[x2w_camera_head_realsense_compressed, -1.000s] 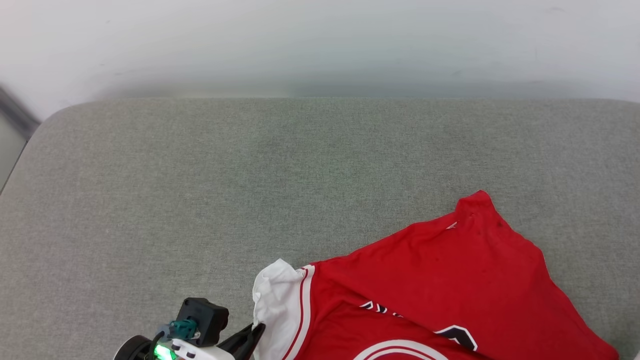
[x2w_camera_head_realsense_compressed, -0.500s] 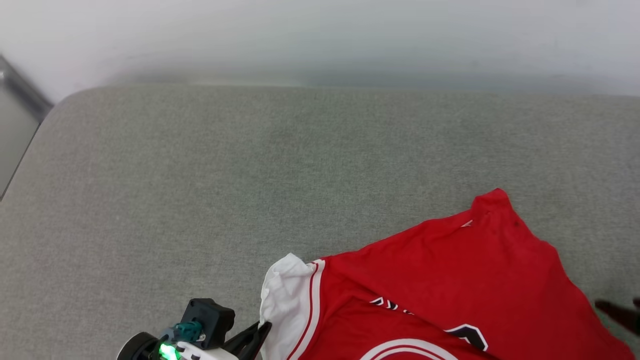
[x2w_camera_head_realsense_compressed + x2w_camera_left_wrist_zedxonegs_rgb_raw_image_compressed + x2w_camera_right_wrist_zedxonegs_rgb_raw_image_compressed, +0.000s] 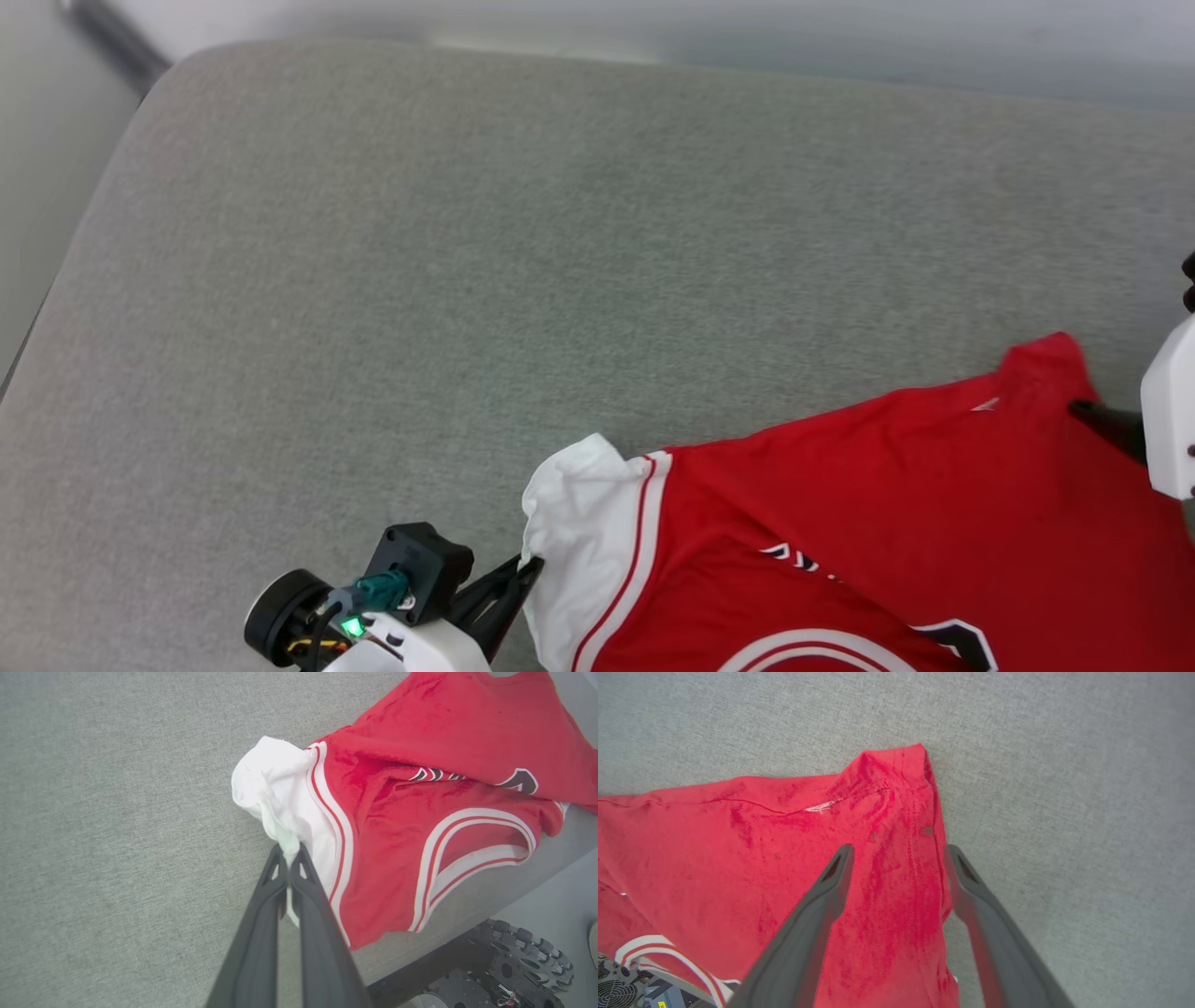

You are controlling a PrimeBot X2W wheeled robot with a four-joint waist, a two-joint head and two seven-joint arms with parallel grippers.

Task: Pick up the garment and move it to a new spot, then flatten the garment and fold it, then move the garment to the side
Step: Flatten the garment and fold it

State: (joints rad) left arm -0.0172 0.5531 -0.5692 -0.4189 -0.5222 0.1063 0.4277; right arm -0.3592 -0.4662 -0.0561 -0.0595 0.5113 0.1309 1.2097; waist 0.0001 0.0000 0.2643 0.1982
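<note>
I will grab the garment by its bunched red corner [image 3: 1050,360] with my right gripper next, where the hem puckers up while the cloth [image 3: 896,482] beside it lies flat.
The garment [image 3: 840,504] is a red shirt with a white sleeve [image 3: 579,523] and striped trim. It lies rumpled at the near right of the grey padded surface [image 3: 467,280]. My left gripper [image 3: 527,569] is shut on the white sleeve [image 3: 280,793], and its fingertips [image 3: 289,851] pinch the cloth's edge. My right gripper [image 3: 899,851] stands open over the garment's far red corner [image 3: 896,765]; one finger is above the cloth and the other near its edge. In the head view the right gripper [image 3: 1092,415] enters from the right edge.
The grey padded surface stretches wide to the left and back. A pale wall [image 3: 653,23] runs behind it and its rounded corner [image 3: 159,84] is at the far left. My wheeled base [image 3: 509,961] shows below the near edge.
The head camera has tipped down and shifted. My right gripper has come in over the garment's far corner and opened. The left gripper stays shut on the sleeve.
</note>
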